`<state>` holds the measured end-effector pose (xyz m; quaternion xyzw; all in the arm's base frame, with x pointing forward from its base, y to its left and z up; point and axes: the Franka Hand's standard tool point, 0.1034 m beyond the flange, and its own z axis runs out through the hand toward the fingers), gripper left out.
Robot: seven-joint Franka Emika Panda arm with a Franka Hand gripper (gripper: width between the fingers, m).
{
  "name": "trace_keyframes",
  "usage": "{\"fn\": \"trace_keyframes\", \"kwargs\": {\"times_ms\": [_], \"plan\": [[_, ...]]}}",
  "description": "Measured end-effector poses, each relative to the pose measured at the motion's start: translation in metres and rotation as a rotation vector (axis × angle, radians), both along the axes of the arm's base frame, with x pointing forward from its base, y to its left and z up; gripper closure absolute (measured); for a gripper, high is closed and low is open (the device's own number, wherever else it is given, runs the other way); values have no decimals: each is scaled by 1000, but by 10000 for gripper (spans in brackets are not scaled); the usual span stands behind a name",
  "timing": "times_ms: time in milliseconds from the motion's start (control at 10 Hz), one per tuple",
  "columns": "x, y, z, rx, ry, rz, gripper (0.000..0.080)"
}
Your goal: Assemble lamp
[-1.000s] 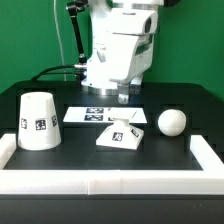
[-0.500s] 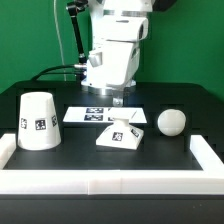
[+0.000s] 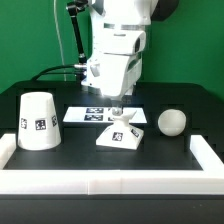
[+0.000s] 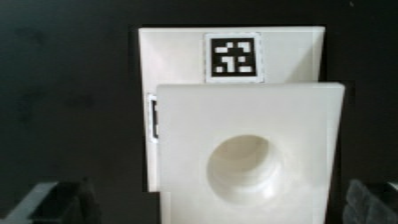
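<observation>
I should grab the lamp base by its two opposite sides next. The lamp base's round socket (image 3: pixel 124 114) then stays free to take the bulb (image 3: pixel 172 122).
The low sloped square lamp base (image 3: pixel 122 134) sits mid-table, with its round socket facing up (image 4: pixel 244 165) and a tag (image 4: pixel 233 57) on its slope. My gripper (image 3: pixel 116 105) hangs open and empty just above the base's back edge. In the wrist view the gripper (image 4: pixel 214 205) has its dark fingertips (image 4: pixel 54 200) spread to either side of the base and not touching it. The ball-shaped bulb (image 3: pixel 172 122) lies at the exterior view's right. The tapered shade (image 3: pixel 38 120) stands at the exterior view's left.
The marker board (image 3: pixel 90 115) lies flat behind the base, partly under the gripper. A low white wall (image 3: pixel 110 184) borders the front and both sides of the black table. A black cable hangs behind the arm.
The gripper has come down and a little toward the exterior view's left, closer over the base. The lamp parts have not moved.
</observation>
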<state>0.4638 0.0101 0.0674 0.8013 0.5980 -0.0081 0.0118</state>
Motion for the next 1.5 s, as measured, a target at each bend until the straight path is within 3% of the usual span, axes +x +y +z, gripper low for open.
{"fn": "trace_keyframes", "kwargs": {"times_ms": [500, 700, 800, 1500], "plan": [[-5, 2, -16, 7, 19, 0, 100], [-3, 2, -16, 8, 17, -3, 100], [-3, 2, -16, 7, 17, -4, 246], [-2, 2, -16, 7, 16, -8, 266]]}}
